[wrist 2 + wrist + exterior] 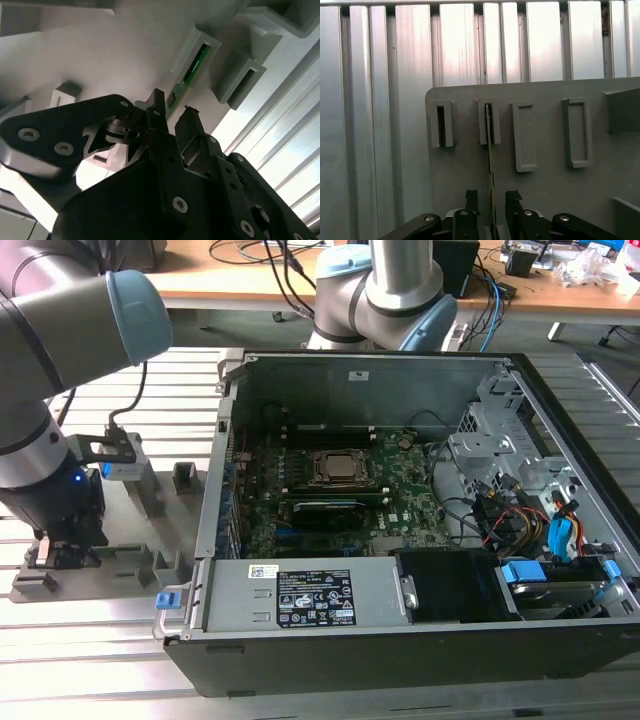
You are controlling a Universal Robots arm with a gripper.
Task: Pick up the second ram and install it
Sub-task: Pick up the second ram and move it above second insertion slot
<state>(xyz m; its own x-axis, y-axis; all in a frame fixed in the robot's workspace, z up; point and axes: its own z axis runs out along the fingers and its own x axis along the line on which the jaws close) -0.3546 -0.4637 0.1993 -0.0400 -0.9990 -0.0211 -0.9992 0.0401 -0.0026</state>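
Observation:
The robot's gripper will next grab the ram near the middle (493, 218) of its length to install the second ram in the motherboard.
The second ram (491, 150) is a thin green stick standing on edge in a slot of the grey holder tray (550, 195). In the second wrist view the ram (194, 62) shows green inside its slot in the tray (100, 50). My gripper (492, 196) is open, one black finger on each side of the stick with a small gap on both sides. The second wrist view shows the gripper (174, 112) low over the tray. In the exterior view, the gripper (65, 540) hangs over the tray (130, 560) on the exterior view's left, beside the open computer case (400, 640).
The green motherboard (400, 490) lies inside the case, with a processor socket (338, 468) at its middle. A power supply (310, 595), drive bays and coloured cables (540, 525) fill the near and right side. A second arm's base (385, 290) stands behind. The table (90, 650) is slatted metal.

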